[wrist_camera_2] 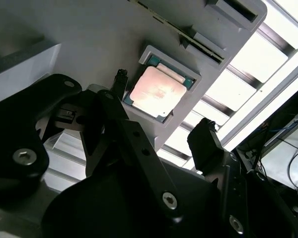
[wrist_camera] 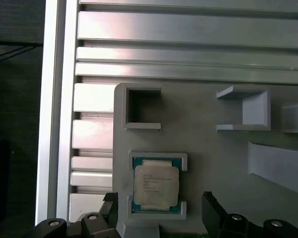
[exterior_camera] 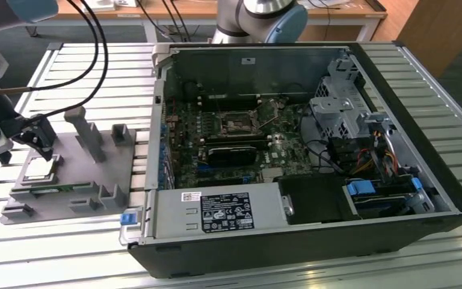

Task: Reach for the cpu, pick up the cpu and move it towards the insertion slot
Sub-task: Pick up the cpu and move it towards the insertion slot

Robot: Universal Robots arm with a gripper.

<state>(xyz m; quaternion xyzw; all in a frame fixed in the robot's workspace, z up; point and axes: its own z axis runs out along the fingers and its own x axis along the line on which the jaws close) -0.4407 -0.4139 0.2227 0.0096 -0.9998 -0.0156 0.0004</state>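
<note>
My gripper's open fingers are still above the CPU [wrist_camera: 156,186] in the grey fixture's pocket [wrist_camera: 158,154], so it is too early to close. It comes down next, as closing now would miss.
The cpu [exterior_camera: 40,170], a small square chip with a silver top, lies in a recessed pocket of the grey fixture plate [exterior_camera: 94,180] at the exterior view's left. My gripper [exterior_camera: 24,149] hangs just above it, open. In both wrist views one black finger stands on each side of the cpu [wrist_camera_2: 156,91] [wrist_camera: 156,186], clear of it; the gripper [wrist_camera_2: 163,111] [wrist_camera: 160,206] holds nothing. The insertion slot [exterior_camera: 235,124], a square socket with a metal frame, sits on the motherboard inside the open computer case [exterior_camera: 408,78].
The grey fixture carries upright posts [exterior_camera: 86,132] and a narrow green circuit strip [exterior_camera: 55,188] beside the cpu. Cables [exterior_camera: 94,54] hang over the fixture. A power supply [exterior_camera: 223,212] and drive cage [exterior_camera: 339,114] crowd the case. The slatted aluminium table [exterior_camera: 55,241] lies beneath.
</note>
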